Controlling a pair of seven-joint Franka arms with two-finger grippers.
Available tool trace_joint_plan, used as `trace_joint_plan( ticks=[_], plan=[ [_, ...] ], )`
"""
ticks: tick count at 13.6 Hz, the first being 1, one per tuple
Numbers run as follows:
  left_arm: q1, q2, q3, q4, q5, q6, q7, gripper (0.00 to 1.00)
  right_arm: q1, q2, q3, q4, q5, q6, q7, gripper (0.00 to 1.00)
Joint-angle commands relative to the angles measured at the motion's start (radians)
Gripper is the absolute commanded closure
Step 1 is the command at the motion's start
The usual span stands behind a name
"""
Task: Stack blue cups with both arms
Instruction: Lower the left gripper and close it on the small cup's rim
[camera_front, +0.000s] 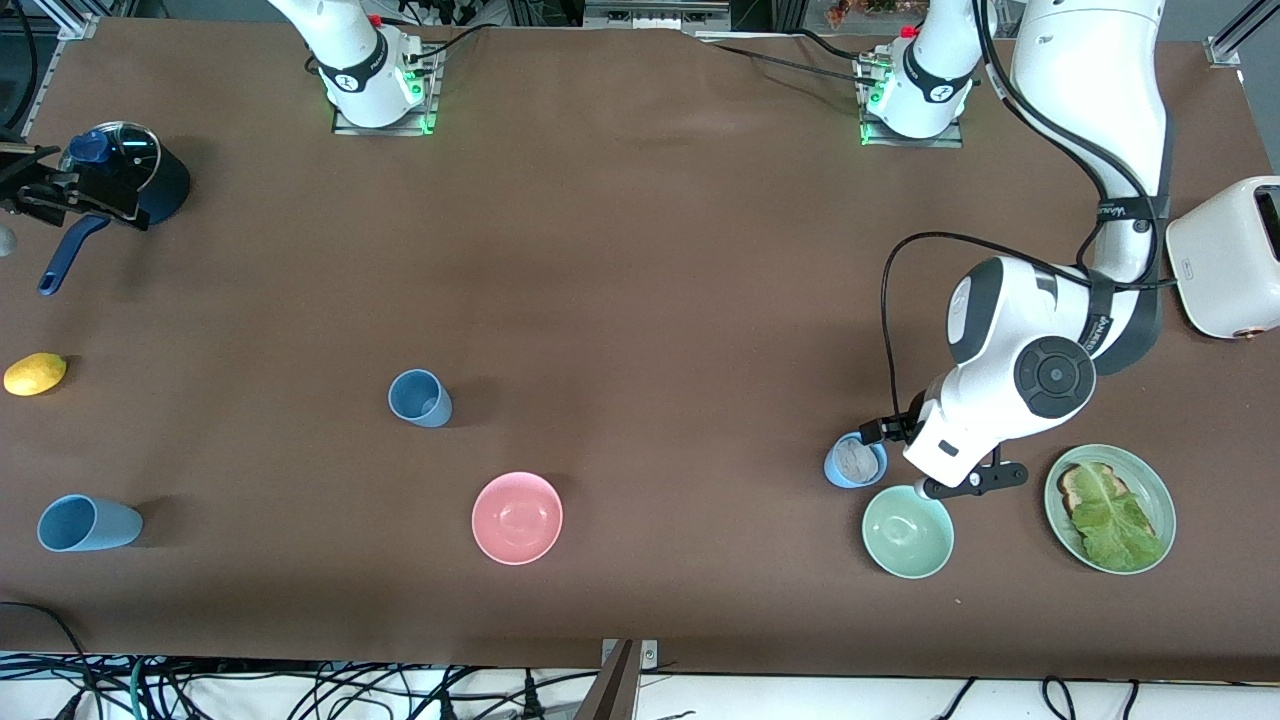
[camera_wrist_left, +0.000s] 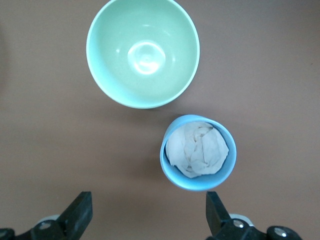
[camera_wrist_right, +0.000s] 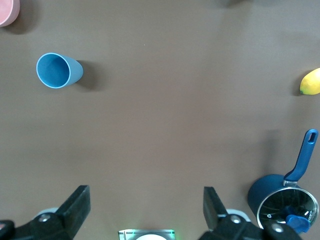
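Note:
Next, my left gripper grabs the pale blue cup by its rim (camera_front: 854, 484) (camera_wrist_left: 166, 172) to stack the blue cups.
The pale blue cup (camera_front: 855, 462) stands upright toward the left arm's end of the table, with crumpled white paper (camera_wrist_left: 196, 150) inside it. My left gripper (camera_wrist_left: 147, 205) is open and empty above the table beside this cup (camera_wrist_left: 198, 152). The cup is just ahead of one finger (camera_wrist_left: 216, 212), not between the two. In the front view the gripper's black fingers show beside the cup. The steel blue cup (camera_front: 420, 398) stands upright near the table's middle, toward the right arm's end. My right gripper (camera_wrist_right: 146, 200) is open and empty, high over the table by its own base, with that cup (camera_wrist_right: 59, 70) well away.
A mint green bowl (camera_front: 907, 530) sits next to the pale blue cup, nearer the front camera. A green plate (camera_front: 1158, 490) holds toast and lettuce, and a white toaster (camera_front: 1225, 255) stands at the edge. Also here: a pink bowl (camera_front: 517, 517), an upright sky-blue cup (camera_front: 88, 523), a lemon (camera_front: 35, 373), a navy saucepan (camera_front: 125, 185).

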Motion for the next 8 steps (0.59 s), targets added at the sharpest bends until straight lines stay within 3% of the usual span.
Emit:
trace_joint_plan(
  ticks=[1, 8],
  plan=[
    [-0.003, 0.048, 0.003, 0.035, -0.017, 0.020, 0.022, 0.00, -0.003, 0.005, -0.003, 0.017, 0.018, -0.015, -0.010, 0.00],
    [-0.002, 0.091, 0.003, 0.035, -0.010, 0.088, 0.023, 0.00, -0.003, 0.005, 0.000, 0.017, 0.018, -0.020, -0.012, 0.00]
  ],
)
